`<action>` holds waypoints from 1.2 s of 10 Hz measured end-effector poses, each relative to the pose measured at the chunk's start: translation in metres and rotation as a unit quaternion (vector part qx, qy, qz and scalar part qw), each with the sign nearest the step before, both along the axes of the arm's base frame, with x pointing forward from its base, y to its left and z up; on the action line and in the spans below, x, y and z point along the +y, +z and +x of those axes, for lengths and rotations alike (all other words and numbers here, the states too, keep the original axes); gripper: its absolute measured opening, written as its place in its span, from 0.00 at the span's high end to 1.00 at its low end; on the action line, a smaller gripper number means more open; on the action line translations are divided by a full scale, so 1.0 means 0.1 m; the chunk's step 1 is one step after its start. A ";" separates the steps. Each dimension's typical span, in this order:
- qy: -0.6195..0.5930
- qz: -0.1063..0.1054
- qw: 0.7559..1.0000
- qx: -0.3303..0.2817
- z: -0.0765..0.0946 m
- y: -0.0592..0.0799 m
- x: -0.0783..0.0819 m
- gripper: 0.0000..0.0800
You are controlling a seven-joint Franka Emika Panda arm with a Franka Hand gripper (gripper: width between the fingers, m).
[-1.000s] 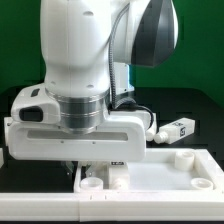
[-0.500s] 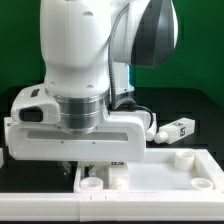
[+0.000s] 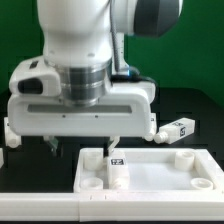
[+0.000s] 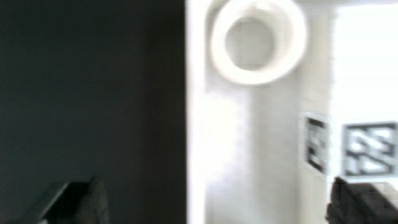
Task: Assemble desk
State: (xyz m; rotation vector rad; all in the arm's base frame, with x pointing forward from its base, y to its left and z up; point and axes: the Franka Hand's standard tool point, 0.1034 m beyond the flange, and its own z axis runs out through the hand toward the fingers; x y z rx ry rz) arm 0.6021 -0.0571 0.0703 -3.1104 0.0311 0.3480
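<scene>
My gripper picks up the leg by its tagged end next, to fit it to the white panel (image 3: 160, 178).
The desk's white rimmed panel (image 3: 160, 178) lies flat at the front, with round holes at its corners (image 3: 90, 183). One square tagged leg (image 3: 117, 167) lies flat on the panel near its corner on the exterior view's left. My gripper (image 3: 82, 144) hangs just above that corner, open and holding nothing, the leg below one finger. In the wrist view the panel's edge (image 4: 240, 130) and a round hole (image 4: 258, 42) lie between my dark fingertips (image 4: 71, 205), with the leg's tags (image 4: 370, 150) off to one side. Gripper (image 4: 217, 207).
A second tagged leg (image 3: 180, 129) lies on the black table at the exterior view's right. Another white part (image 3: 5, 134) shows at the left edge. A white rail (image 3: 40, 208) runs along the front below the panel.
The jaws have opened from shut and the hand has risen off the panel. The lying leg, partly hidden by the hand before, is now more fully in view.
</scene>
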 end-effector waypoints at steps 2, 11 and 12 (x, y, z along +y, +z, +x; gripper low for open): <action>0.020 0.007 1.000 -0.017 0.04 -0.10 0.32 0.19; 0.028 0.003 0.999 -0.038 -0.18 -0.59 0.52 0.20; 0.028 0.003 0.999 -0.038 -0.18 -0.59 0.52 0.42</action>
